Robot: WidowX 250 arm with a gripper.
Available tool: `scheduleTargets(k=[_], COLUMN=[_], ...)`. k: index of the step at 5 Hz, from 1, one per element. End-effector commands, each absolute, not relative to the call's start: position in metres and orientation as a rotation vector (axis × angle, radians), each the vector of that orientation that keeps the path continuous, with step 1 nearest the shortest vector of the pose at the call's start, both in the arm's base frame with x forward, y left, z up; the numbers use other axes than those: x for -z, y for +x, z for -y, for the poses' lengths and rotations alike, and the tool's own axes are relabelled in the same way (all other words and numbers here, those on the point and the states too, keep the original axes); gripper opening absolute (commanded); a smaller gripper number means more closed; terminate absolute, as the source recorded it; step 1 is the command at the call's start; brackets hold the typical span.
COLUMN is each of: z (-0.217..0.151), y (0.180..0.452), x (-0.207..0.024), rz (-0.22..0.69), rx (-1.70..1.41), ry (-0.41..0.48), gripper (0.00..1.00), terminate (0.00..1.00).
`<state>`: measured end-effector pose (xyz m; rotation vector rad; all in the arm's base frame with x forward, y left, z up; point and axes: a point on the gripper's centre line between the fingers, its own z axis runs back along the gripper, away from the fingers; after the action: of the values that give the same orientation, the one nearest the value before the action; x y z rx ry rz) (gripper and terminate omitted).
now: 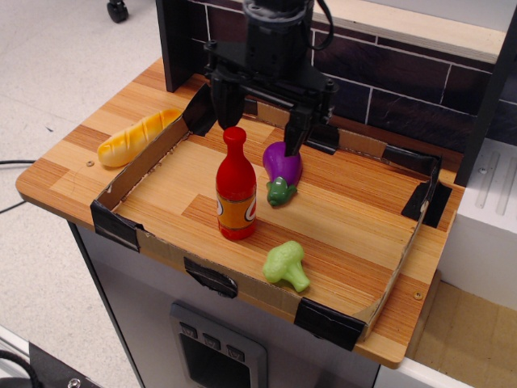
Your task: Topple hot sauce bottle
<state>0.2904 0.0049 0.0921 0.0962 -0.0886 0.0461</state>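
The hot sauce bottle (236, 187) is to be toppled. My gripper should next take hold of the bottle by its red cap and neck (234, 144).
The hot sauce bottle (236, 187) is glossy red with an orange label and stands upright in the middle of a shallow cardboard-walled tray (129, 176). My black gripper (258, 121) hangs open just behind and above the bottle's cap. One finger (220, 103) is at the left of the cap. The other finger (296, 129) is over the purple eggplant. Nothing is held between them.
A purple toy eggplant (282, 167) lies just right of the bottle. A green broccoli toy (286, 264) sits near the tray's front wall. A bread loaf toy (137, 136) lies outside the tray at the left. A dark brick wall (404, 85) stands behind.
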Motion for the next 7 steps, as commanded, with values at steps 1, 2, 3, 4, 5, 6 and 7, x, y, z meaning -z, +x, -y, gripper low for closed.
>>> scheduleTargets(k=[1,2,3,4,5,6,7], z=[-0.002,-0.002,-0.003,-0.006,-0.01,-0.017,-0.031], y=[0.28,0.28,0.279,0.278,0.276,0.275,0.274], x=[-0.101,-0.1,-0.099,-0.101,-0.106,-0.108,-0.11], rz=[0.137,0.133,0.107,0.103,0.114,0.125,0.077], rx=[-0.03,-0.041,-0.059,-0.081,-0.101,-0.12,-0.269], ry=[0.075,0.083,0.082,0.086,0.099,0.111,0.081], gripper=[1.0,1.0,0.0,0.0,0.0,0.0,0.0], terminate=[0.0,0.0,0.0,0.0,0.0,0.0,0.0])
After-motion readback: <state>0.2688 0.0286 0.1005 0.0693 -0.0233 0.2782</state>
